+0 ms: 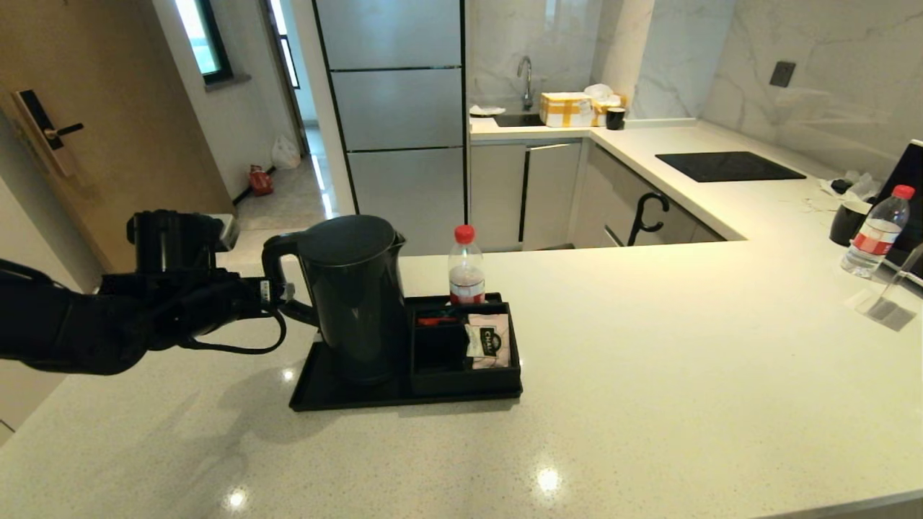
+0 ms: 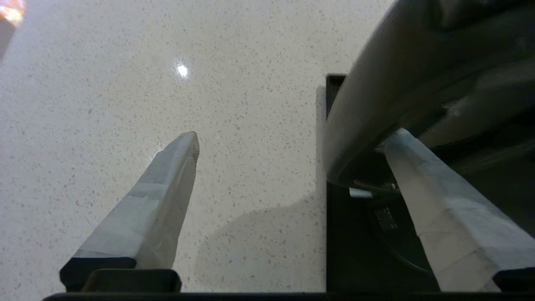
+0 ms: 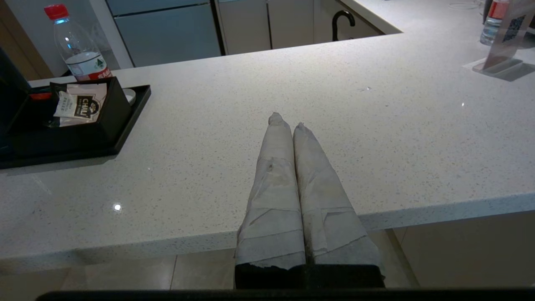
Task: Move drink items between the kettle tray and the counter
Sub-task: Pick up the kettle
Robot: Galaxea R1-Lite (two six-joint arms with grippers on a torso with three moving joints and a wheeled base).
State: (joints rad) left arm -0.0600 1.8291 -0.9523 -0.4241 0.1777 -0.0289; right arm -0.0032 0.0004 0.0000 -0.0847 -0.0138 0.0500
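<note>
My left gripper would miss the kettle handle now: its fingers stop short around it, counter between them, so it should move toward the handle before closing.
The matte-black kettle (image 1: 353, 295) stands at the left end of the black kettle tray (image 1: 317, 393) on the speckled counter (image 1: 649, 360). My left gripper (image 1: 277, 295) is open at the kettle's loop handle (image 2: 376, 92); the handle passes between the fingers, close against one fingertip (image 2: 397, 140), while the other fingertip (image 2: 186, 144) hangs over bare counter. The pale-pink sachet (image 1: 490, 339) leans in the tray's boxed section and shows in the right wrist view as the sachet (image 3: 81, 106). My right gripper (image 3: 286, 121) is shut and empty above the counter's front edge, outside the head view.
A red-capped bottle (image 1: 466, 267) stands on the tray's far side. Another bottle (image 1: 876, 231), a black cup (image 1: 847, 220) and a clear stand (image 1: 890, 299) sit at the far right. A hob (image 1: 728, 166) and a sink with boxes (image 1: 566, 108) lie beyond.
</note>
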